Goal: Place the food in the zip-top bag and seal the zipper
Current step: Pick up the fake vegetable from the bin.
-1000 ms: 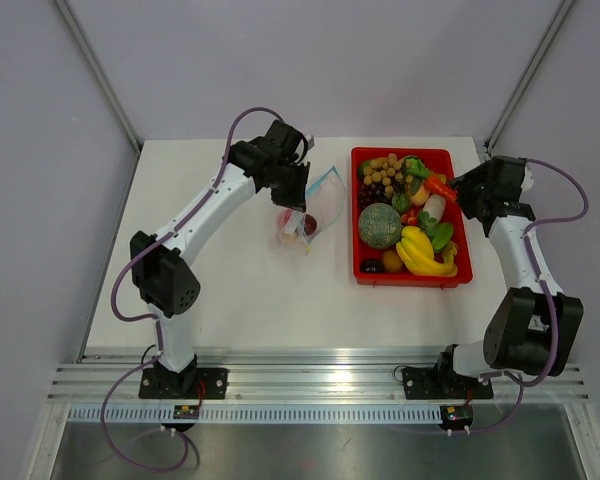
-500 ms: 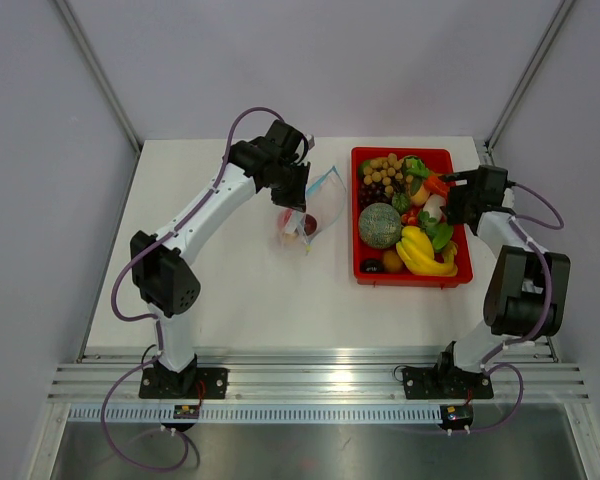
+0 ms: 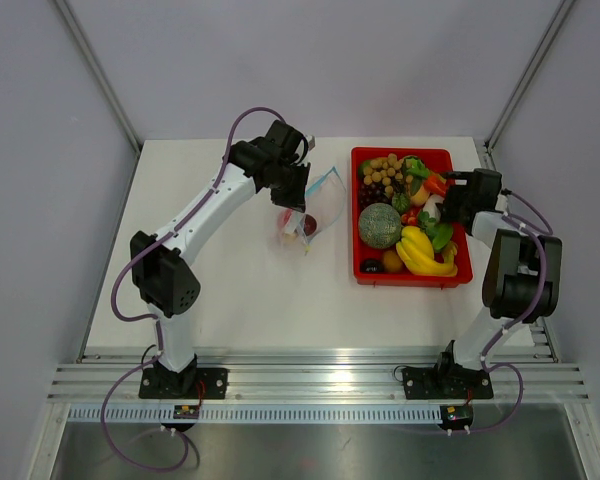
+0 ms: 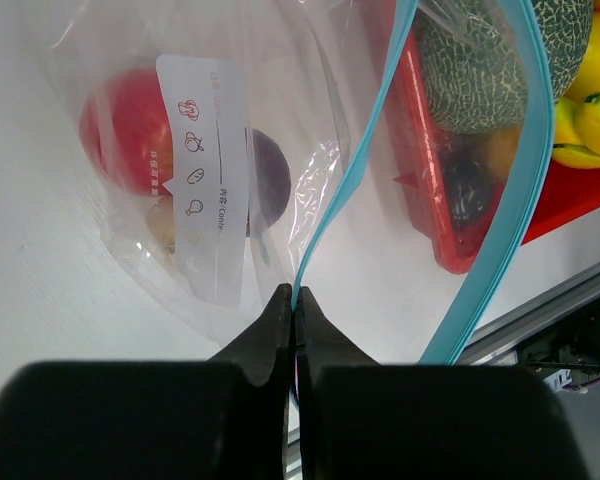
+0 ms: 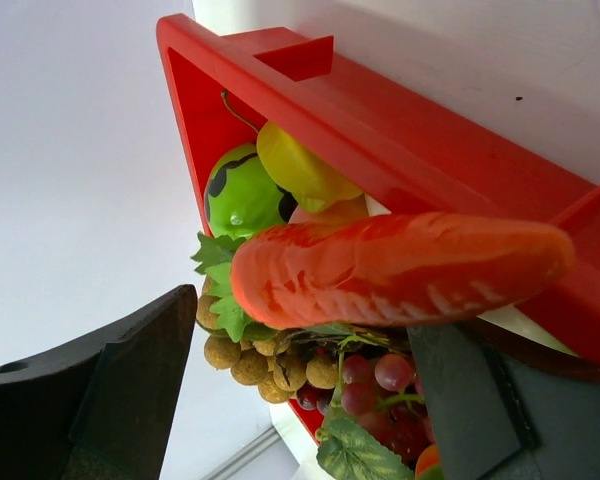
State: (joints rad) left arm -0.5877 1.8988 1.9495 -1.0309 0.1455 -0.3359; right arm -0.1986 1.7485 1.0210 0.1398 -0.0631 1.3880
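Observation:
Next, my right gripper grabs the carrot [image 5: 400, 270] across its thick body near the leafy end, to place it end-first, leaves leading, into the zip-top bag.
The clear zip-top bag [image 3: 317, 205] hangs over the table left of the tray, mouth facing the tray. My left gripper [image 3: 298, 186] is shut on its teal zipper [image 4: 325, 215], and the strip's other side [image 4: 500, 230] loops away to the right. A red round fruit [image 4: 125, 130] and a dark purple one [image 4: 268, 185] lie inside the bag. My right gripper [image 3: 444, 190] stands open at the tray's right side. The orange-red carrot [image 5: 400, 270] lies just ahead of its wide-apart fingers [image 5: 130, 390], untouched. Brown nuts [image 5: 250, 362], grapes [image 5: 375, 375] and leafy greens [image 5: 220, 290] sit beyond.
The red tray [image 3: 410, 281] stands right of centre and holds a green melon [image 3: 379, 225], yellow bananas [image 3: 425, 255] and several other toy foods. Its rim [image 5: 380, 110] runs close below the right gripper. Walls enclose the table at the back and on both sides.
My right gripper has swung left to the tray's right edge by the carrot, and its jaws have spread wide. The left arm and the bag have not moved.

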